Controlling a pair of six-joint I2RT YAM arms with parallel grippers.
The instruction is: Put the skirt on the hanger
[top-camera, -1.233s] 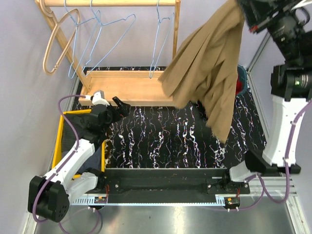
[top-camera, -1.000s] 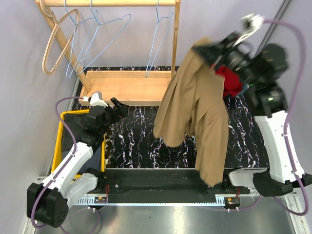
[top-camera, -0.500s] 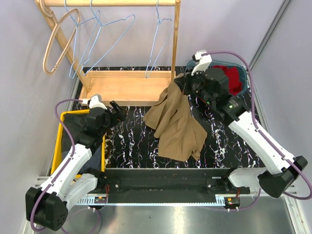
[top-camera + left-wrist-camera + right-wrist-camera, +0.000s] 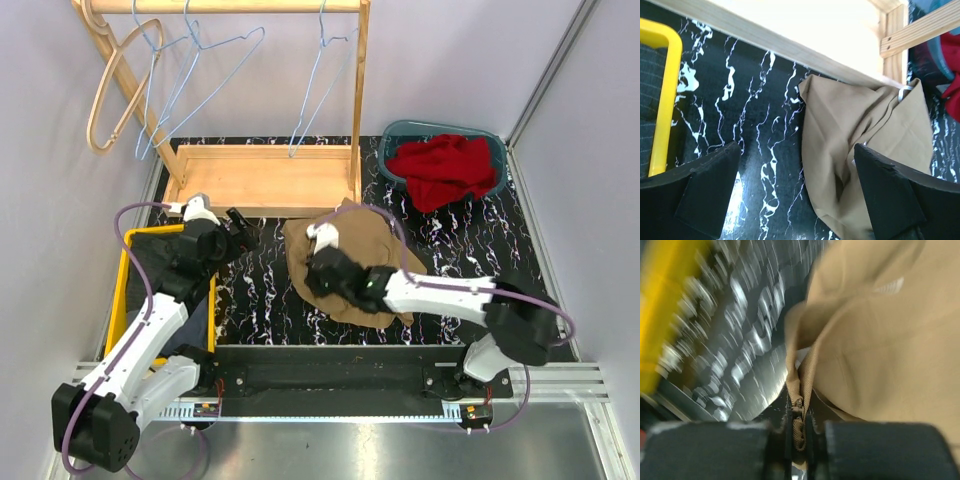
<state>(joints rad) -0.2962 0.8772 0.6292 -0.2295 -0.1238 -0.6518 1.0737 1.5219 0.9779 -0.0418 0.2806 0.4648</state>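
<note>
My left gripper picks up the skirt [image 4: 378, 243] by its ribbed waistband edge [image 4: 292, 235] next, so that both grippers then spread the skirt's waist for the hanger.
The tan skirt [image 4: 378, 243] lies in a crumpled heap on the black marbled table in front of the wooden rack. My right gripper [image 4: 318, 258] is low over its left edge and shut on the skirt's ribbed waistband by the zipper [image 4: 799, 422]. My left gripper [image 4: 243, 228] is open and empty, left of the skirt; in the left wrist view the skirt [image 4: 865, 130] lies ahead between its fingers [image 4: 705, 192]. Blue wire hangers [image 4: 320, 80] and a wooden hanger [image 4: 115, 80] hang from the rack's top rail.
The wooden rack's base tray [image 4: 260, 180] stands at the back left, with an upright post [image 4: 360, 100] near the skirt. A teal bin with red cloth [image 4: 445, 165] is at the back right. A yellow-rimmed tray [image 4: 125, 290] lies under my left arm.
My right arm has swung down from high at the right, bringing the hanging skirt onto the table, where it now lies in a heap. The left arm has barely moved.
</note>
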